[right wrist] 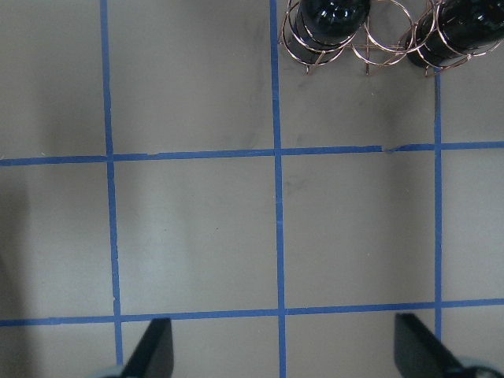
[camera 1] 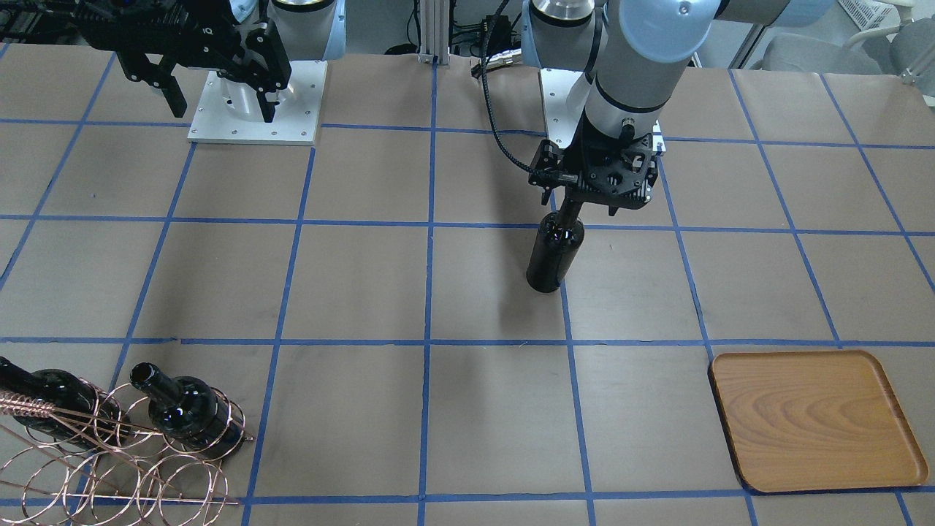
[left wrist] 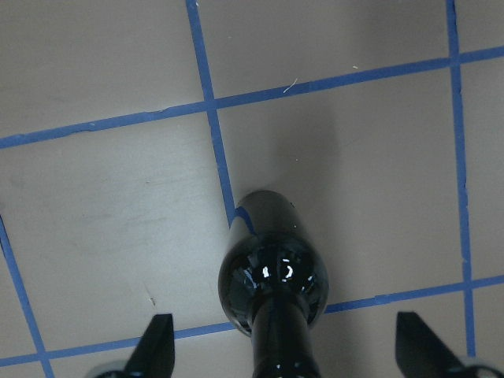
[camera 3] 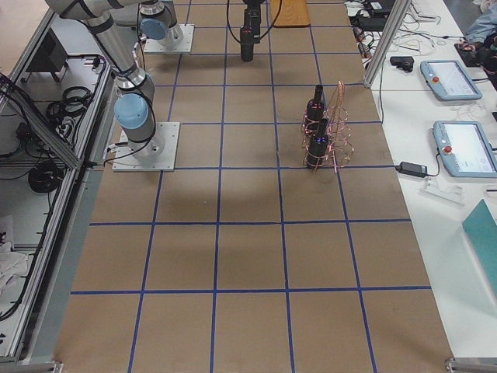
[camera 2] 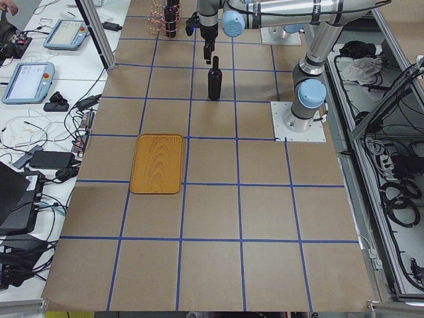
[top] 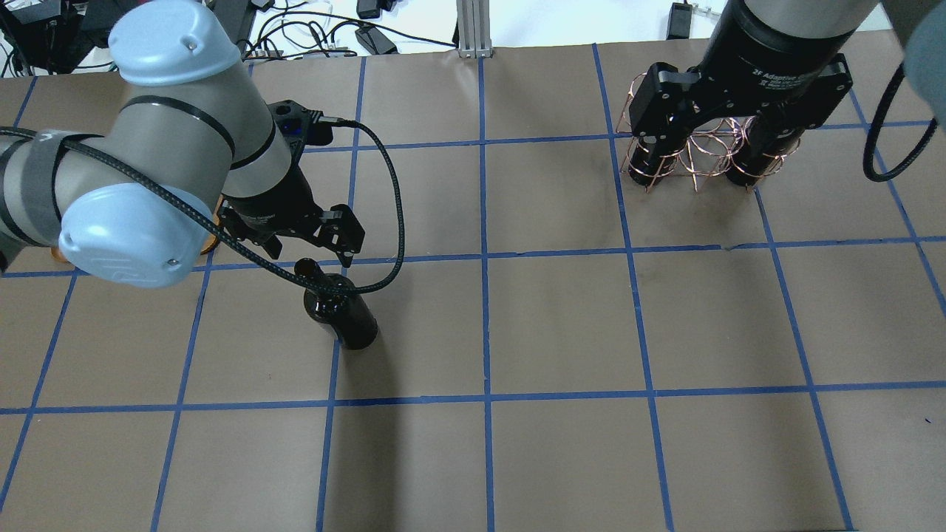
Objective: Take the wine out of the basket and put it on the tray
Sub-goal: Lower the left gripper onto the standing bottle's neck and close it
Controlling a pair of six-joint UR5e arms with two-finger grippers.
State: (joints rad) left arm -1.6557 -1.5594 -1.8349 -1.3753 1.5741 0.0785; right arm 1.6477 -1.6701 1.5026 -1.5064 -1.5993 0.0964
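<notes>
My left gripper is to grab the glossy near-black wine bottle by its slim neck (camera 1: 569,211) next. Then it can set the bottle on the wooden tray (camera 1: 814,420).
One wine bottle (camera 1: 555,252) stands upright on the table, apart from the basket; it also shows in the overhead view (top: 344,318) and the left wrist view (left wrist: 272,268). My left gripper (camera 1: 577,207) is open right above it, fingers wide on either side of the neck and not touching it (left wrist: 287,346). The copper wire basket (camera 1: 146,467) holds two more bottles (camera 1: 190,416) (camera 1: 51,405). My right gripper (top: 709,140) is open and empty, high above the table short of the basket (right wrist: 370,51). The wooden tray (camera 1: 814,420) lies empty, well away from the standing bottle.
Brown paper with a blue tape grid covers the table. The arm base plates (camera 1: 256,102) sit at the robot's edge. In the overhead view my left arm hides most of the tray.
</notes>
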